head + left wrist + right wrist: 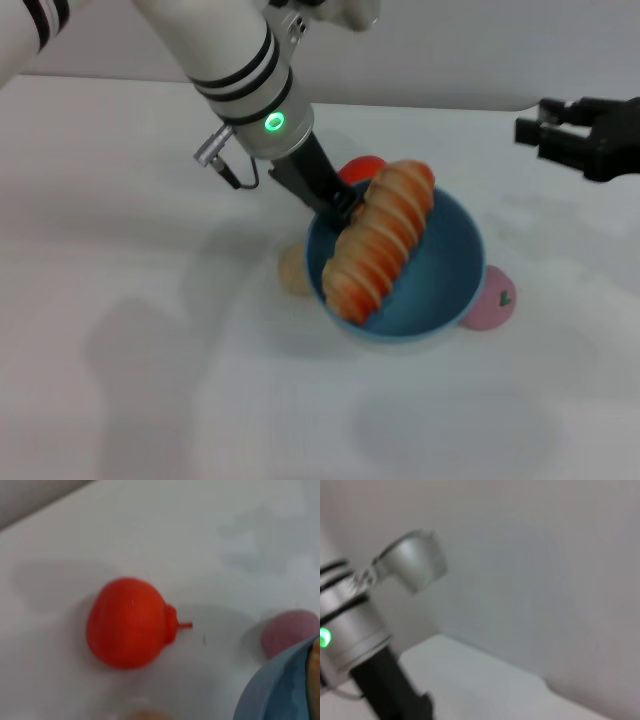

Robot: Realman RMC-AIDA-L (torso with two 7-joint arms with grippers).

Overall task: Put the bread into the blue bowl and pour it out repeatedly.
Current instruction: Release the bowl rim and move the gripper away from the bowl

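My left gripper now keeps hold of the blue bowl until I have lowered it. The blue bowl's lower edge (397,337) hangs above the tabletop, apart from its shadow.
The bread (380,240), a golden-orange loaf with cream spiral ridges, lies slantwise in the blue bowl (450,260), its far end sticking up over the rim. My left gripper (340,205) reaches down to the bowl's far-left rim and is shut on it, beside the bread. The bowl looks slightly tipped. The left wrist view shows a piece of the bowl's rim (270,695) and a sliver of bread (315,665). My right gripper (545,125) hangs open and empty at the far right, away from the bowl.
A red round toy with a stem (127,622) lies just behind the bowl (362,167). A pink ball (492,300) lies on the table, partly hidden below the bowl's right side. A small beige ball (293,270) sits at its left. The white table (130,350) spreads all around.
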